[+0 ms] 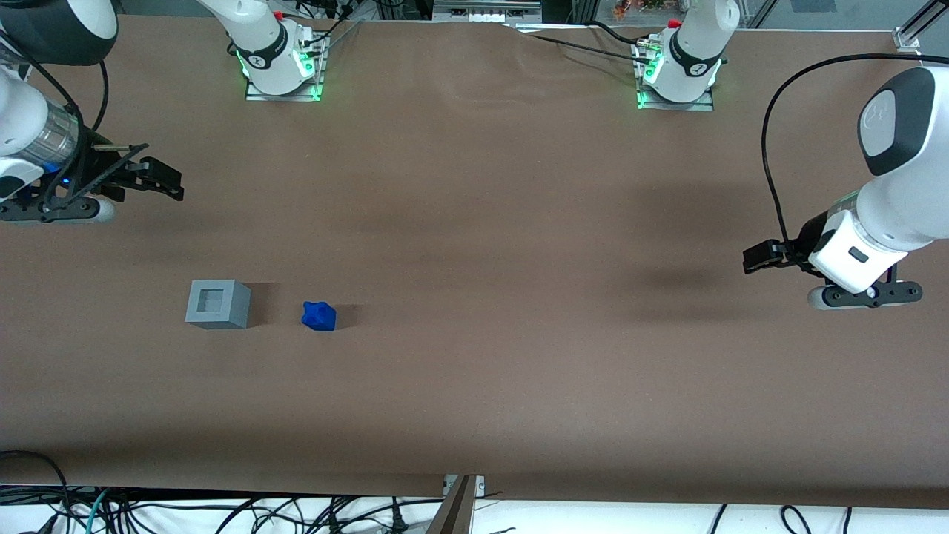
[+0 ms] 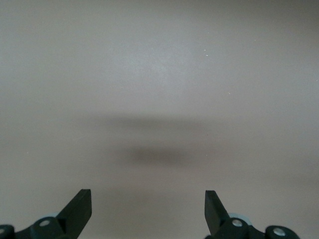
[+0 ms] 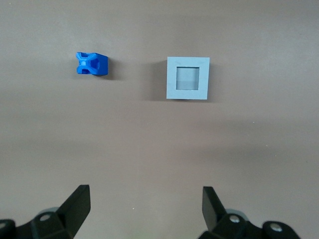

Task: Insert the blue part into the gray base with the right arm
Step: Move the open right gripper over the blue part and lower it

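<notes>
My right gripper grabs the blue part by its notched end (image 3: pixel 85 63) next, and this leaves its plain block end free to enter the gray base's socket (image 3: pixel 187 78).
The gray base (image 1: pixel 217 303) stands on the brown table with its square socket facing up and nothing in it. The blue part (image 1: pixel 319 316) lies on the table beside it, a short gap apart, on the side toward the parked arm. My right gripper (image 1: pixel 159 178) hangs above the table, farther from the front camera than the base, and touches neither thing. The right wrist view shows the gray base (image 3: pixel 188 78) and the blue part (image 3: pixel 91 64) side by side ahead of my gripper (image 3: pixel 144 204). Its two black fingers are spread wide with only bare table between them.
The brown table (image 1: pixel 474 222) spreads wide around both things. Two arm bases with green lights (image 1: pixel 280 55) (image 1: pixel 678 67) stand along the table's back edge. Cables (image 1: pixel 222 512) lie below the table's front edge.
</notes>
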Controlling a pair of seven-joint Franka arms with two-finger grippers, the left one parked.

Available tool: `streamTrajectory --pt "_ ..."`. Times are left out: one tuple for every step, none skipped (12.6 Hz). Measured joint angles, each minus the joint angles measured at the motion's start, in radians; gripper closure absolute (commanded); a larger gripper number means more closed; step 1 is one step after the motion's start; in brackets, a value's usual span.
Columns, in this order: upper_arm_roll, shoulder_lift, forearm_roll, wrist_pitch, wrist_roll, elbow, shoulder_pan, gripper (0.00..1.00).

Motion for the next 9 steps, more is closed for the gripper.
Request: streamTrajectory --pt "0.000 0.013 0.000 0.000 0.000 0.004 0.001 0.01" --pt "0.000 0.031 0.000 0.000 0.000 0.006 0.005 0.01" --pt "0.000 0.049 0.000 0.001 0.000 0.008 0.011 0.01" --pt "0.000 0.071 0.000 0.009 0.002 0.009 0.020 0.01" --pt "0.001 0.099 0.000 0.036 0.016 0.010 0.034 0.01" --pt "0.001 0.135 0.000 0.090 0.042 0.010 0.050 0.01" --pt "0.001 0.179 0.000 0.156 0.066 0.010 0.067 0.01" --pt "0.002 0.223 0.000 0.214 0.083 0.010 0.081 0.01" --pt "0.002 0.268 0.000 0.274 0.104 0.011 0.095 0.01"
